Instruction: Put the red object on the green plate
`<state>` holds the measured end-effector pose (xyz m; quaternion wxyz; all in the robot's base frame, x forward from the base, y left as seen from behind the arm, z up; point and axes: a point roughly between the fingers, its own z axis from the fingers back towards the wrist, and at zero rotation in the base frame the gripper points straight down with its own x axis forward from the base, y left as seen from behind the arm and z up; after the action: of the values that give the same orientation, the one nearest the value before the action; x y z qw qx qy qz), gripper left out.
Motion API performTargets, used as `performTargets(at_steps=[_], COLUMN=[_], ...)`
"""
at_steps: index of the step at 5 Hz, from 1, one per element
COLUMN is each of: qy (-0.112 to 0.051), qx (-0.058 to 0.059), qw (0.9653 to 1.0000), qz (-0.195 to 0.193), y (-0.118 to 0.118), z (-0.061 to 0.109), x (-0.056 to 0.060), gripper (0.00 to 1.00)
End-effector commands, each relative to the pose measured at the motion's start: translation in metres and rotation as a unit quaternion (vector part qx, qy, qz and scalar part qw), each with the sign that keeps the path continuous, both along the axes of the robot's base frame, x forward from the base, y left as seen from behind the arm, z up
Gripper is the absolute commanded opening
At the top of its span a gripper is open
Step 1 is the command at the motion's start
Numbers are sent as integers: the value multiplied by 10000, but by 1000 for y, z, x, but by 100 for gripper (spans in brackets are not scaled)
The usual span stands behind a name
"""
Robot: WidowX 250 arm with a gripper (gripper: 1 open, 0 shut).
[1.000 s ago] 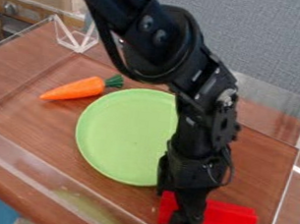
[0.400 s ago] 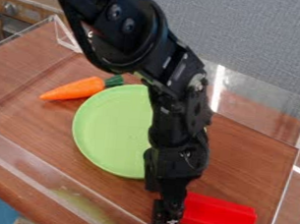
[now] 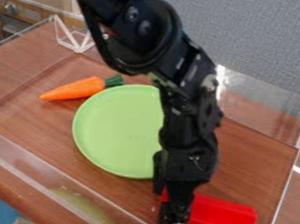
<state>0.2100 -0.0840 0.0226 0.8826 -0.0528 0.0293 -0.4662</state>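
Note:
The red block needs to go on the green plate, so my gripper should next pick up the block by its end.
The red object is a bright red block lying flat on the wooden table near the front right. My gripper points straight down at the block's left end and hides that end. It stands open, with its dark fingertips low at the table. Whether the block's end lies between the fingers does not show. The green plate is a large round light green plate with nothing on it, lying to the left of and behind the gripper. My black arm crosses over the plate's right edge.
An orange carrot with a green top lies left of and behind the plate. Clear acrylic walls ring the wooden table, with a low clear front wall close to the block.
My gripper has shifted slightly left along the block, from over its left part to its left end, and rolled a little. The plate has shifted slightly left and back; the carrot has not moved.

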Motion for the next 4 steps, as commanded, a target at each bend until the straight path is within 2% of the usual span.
performTargets(at_steps=[1, 2, 4], qy=[259, 307, 409], qx=[-44, -90, -161], qw=[9995, 9995, 9980], qz=[-168, -76, -463], y=[-7, -7, 2], z=[0, 0, 0], x=[-10, -9, -13], gripper=[100, 100, 100])
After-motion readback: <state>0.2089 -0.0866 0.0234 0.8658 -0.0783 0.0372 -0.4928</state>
